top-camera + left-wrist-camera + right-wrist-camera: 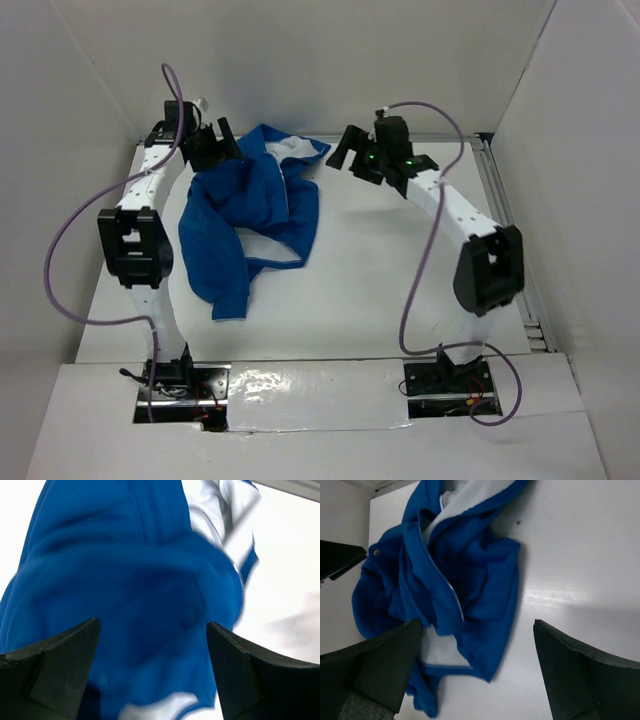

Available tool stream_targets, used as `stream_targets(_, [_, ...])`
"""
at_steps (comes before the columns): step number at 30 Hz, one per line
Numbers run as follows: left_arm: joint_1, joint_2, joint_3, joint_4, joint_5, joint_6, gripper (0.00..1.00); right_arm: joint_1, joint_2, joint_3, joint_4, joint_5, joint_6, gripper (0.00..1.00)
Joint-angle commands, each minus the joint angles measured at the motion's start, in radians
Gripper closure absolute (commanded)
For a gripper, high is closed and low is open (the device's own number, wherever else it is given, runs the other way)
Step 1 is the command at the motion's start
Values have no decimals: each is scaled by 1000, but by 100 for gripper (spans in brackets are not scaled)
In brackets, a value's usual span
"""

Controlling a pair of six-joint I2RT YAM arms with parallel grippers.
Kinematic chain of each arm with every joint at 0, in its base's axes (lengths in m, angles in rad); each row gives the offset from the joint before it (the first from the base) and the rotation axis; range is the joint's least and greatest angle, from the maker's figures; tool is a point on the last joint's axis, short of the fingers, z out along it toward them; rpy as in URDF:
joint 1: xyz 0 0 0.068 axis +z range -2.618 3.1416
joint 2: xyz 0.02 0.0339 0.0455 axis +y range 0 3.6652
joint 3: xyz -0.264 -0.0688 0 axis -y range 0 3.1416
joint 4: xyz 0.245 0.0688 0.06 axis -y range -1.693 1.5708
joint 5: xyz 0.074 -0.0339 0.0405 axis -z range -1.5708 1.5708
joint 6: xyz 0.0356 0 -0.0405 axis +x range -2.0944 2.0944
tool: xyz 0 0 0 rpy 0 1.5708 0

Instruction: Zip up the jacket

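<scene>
I should next grab the open front edge of the jacket's collar with my right gripper, so that I can lift and straighten the jacket for zipping.
The royal-blue jacket (pixel 245 215) lies crumpled on the white table, left of centre, its white lining showing at the collar and lower hem. Its pale zipper (pixel 446 582) runs down the front, unzipped. My left gripper (pixel 222 143) is open, hovering just above the jacket's far left shoulder; blue fabric (pixel 140 605) fills its view between the fingers, blurred. My right gripper (pixel 350 152) is open and empty, raised to the right of the collar, looking down at the jacket (pixel 450 580).
White walls enclose the table (pixel 400 280) at the back and sides. A metal rail (pixel 505 220) runs along the right edge. Purple cables loop off both arms.
</scene>
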Motion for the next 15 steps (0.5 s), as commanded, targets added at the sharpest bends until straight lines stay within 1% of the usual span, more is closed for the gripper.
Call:
stream_targets(1, [7, 120, 149, -35, 106, 46, 1, 57, 173, 153, 2, 36, 66, 0])
stream_targets(2, [3, 150, 166, -32, 122, 52, 1, 68, 219, 196, 3, 32, 81, 0])
stream_targets(3, [-7, 196, 177, -15, 128, 58, 1, 80, 314, 286, 2, 29, 100, 0])
stream_targets(5, [-8, 238, 209, -4, 142, 66, 1, 103, 413, 393, -10, 14, 137, 0])
stream_targets(6, [-8, 276, 218, -4, 151, 69, 1, 106, 504, 496, -21, 12, 160, 0])
stream_targets(7, [-8, 292, 227, 8, 162, 70, 1, 112, 549, 541, -21, 8, 193, 0])
stream_targets(8, [-37, 322, 229, 13, 174, 69, 1, 117, 621, 613, -1, 11, 216, 0])
stream_targets(11, [-49, 362, 212, 46, 222, 81, 1, 125, 721, 706, 48, 38, 310, 0])
stream_targets(12, [-51, 371, 203, 54, 223, 86, 4, 126, 741, 723, 60, 55, 351, 0])
stream_targets(13, [-54, 381, 203, 62, 229, 92, 15, 128, 763, 740, 78, 89, 376, 0])
stream_targets(14, [-56, 396, 203, 62, 235, 101, 29, 126, 805, 782, 80, 103, 399, 0])
stream_targets(15, [-56, 401, 200, 65, 260, 104, 70, 125, 825, 807, 97, 95, 440, 0])
